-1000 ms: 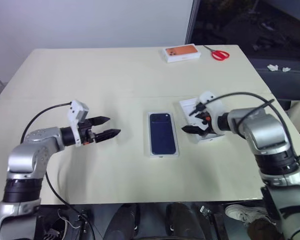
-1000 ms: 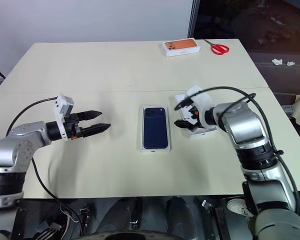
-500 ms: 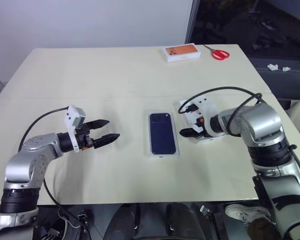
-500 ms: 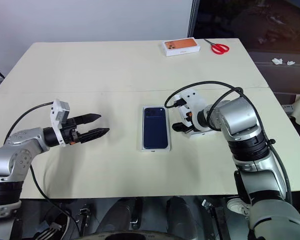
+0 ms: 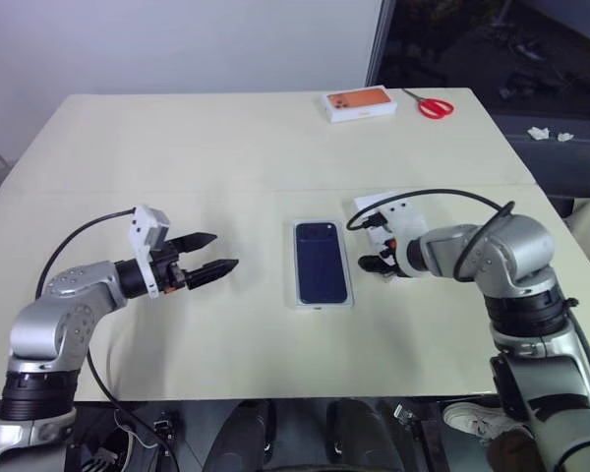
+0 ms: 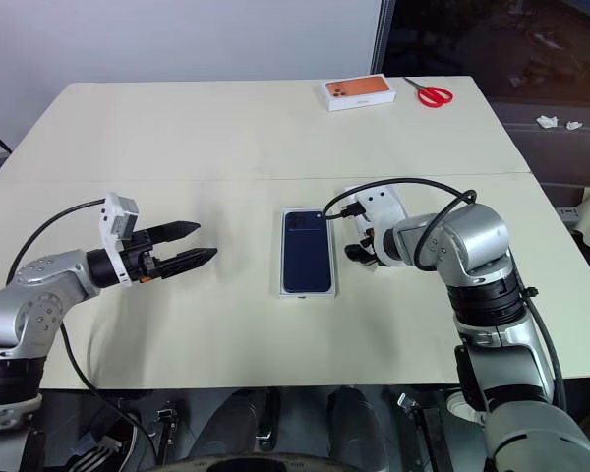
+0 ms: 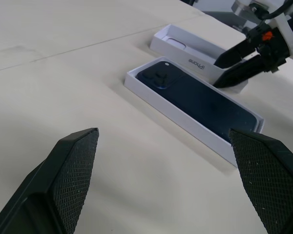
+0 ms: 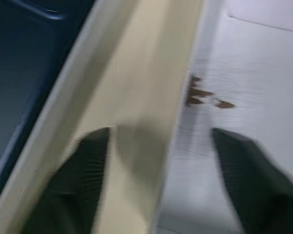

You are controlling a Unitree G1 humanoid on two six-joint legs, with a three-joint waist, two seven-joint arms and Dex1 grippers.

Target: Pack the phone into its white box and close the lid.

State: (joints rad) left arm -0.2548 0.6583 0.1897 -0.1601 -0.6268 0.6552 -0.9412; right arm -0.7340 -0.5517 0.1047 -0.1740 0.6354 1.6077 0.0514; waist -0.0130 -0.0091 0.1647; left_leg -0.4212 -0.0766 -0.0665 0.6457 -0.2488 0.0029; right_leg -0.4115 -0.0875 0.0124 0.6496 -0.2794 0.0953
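My right gripper grabs the lid by its side (image 8: 178, 126) next, to close the white box (image 8: 58, 92) over the phone.
The dark blue phone (image 5: 321, 262) lies face down in the white box (image 5: 322, 302) at the table's middle. Just right of it sits the lid (image 5: 374, 205), hollow side up, also seen in the left wrist view (image 7: 185, 46). My right gripper (image 5: 374, 264) points down at the lid's wall nearest the box. In the right wrist view its fingers (image 8: 88, 170) are apart, one on the table strip beside the box, the other inside the lid (image 8: 254, 63), with gaps either side of the wall. My left gripper (image 5: 225, 250) hovers open and empty, left of the box.
A white box with an orange phone picture (image 5: 356, 102) and red scissors (image 5: 433, 105) lie at the table's far edge. Each gripper's black cable arcs over the table. Bare tabletop (image 5: 177, 147) stretches between the box and my left gripper and towards the far side.
My right gripper has rolled, tipped downward and sunk onto the lid's wall, and its fingers have narrowed. The left arm has barely moved.
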